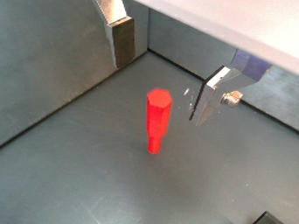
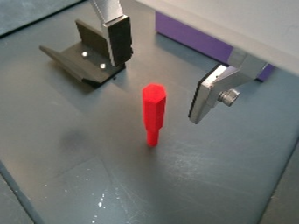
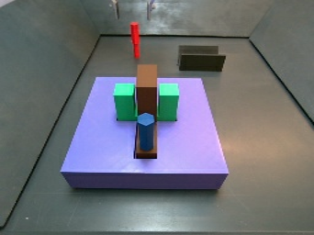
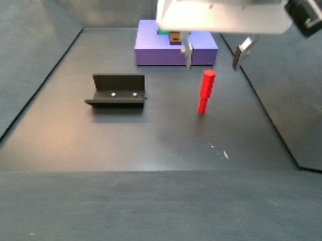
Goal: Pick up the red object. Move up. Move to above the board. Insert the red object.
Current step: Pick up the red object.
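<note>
Next, my gripper grabs the red object by its thick upper part (image 1: pixel 160 101), which leaves its narrow lower end free to go into the board.
The red object (image 1: pixel 156 118) is a short red peg that stands upright on the dark floor, and it shows in both wrist views (image 2: pixel 152 112) and both side views (image 3: pixel 135 39) (image 4: pixel 205 91). My gripper (image 4: pixel 214 52) is open and empty. It hangs just above the peg's top, with one finger to either side (image 1: pixel 167 70) (image 2: pixel 163 68). The fingers do not touch the peg. The board (image 3: pixel 147 138) is a lavender slab (image 4: pixel 161 52) with two green blocks, a brown bar and a blue hexagonal peg (image 3: pixel 145 130). It lies apart from the red peg.
The bracket (image 4: pixel 116 90) stands on the floor beside the red peg and also shows in a wrist view (image 2: pixel 82 57). The small dark olive bracket (image 3: pixel 200 58) sits near the back wall. Grey walls enclose the floor.
</note>
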### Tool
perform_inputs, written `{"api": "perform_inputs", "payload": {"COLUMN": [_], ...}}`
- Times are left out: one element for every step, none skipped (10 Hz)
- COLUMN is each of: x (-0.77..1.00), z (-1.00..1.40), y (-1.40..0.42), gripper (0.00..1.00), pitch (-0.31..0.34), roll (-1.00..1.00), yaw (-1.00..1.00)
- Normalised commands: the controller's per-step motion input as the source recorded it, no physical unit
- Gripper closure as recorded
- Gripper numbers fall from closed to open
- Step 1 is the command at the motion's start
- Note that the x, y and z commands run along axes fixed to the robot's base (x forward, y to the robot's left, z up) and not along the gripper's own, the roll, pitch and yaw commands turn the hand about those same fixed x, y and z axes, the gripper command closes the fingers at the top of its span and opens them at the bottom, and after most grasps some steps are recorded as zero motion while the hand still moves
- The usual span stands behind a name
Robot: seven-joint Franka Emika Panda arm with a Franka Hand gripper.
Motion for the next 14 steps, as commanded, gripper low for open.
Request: {"api": "perform_inputs", "payload": {"x": [0.04,0.04,0.01,0.00,0.00,0.01,0.02,0.00,0.00,0.00,0.00,0.00,0.00,0.00], "z": [-0.32,-0.30,-0.32,-0.35,-0.35,-0.32,-0.17,0.00,0.00,0.00,0.00,0.00,0.00,0.00], "y": [0.01,0.00,0.00,0.00,0.00,0.00,0.00,0.00,0.00,0.00,0.00,0.00,0.00,0.00], "gripper": [0.00,0.00,0.00,0.00,0.00,0.00,0.00,0.00,1.00,1.00,1.00,1.00,1.00,1.00], "pitch": [-0.039,-0.027,-0.030,-0.043,-0.036,-0.019,0.000,0.000,0.000,0.000,0.000,0.000,0.000,0.000], "roll": [0.00,0.00,0.00,0.00,-0.01,0.00,0.00,0.00,0.00,0.00,0.00,0.00,0.00,0.00], "yaw": [0.00,0.00,0.00,-0.01,-0.02,-0.03,0.00,0.00,0.00,0.00,0.00,0.00,0.00,0.00]}}
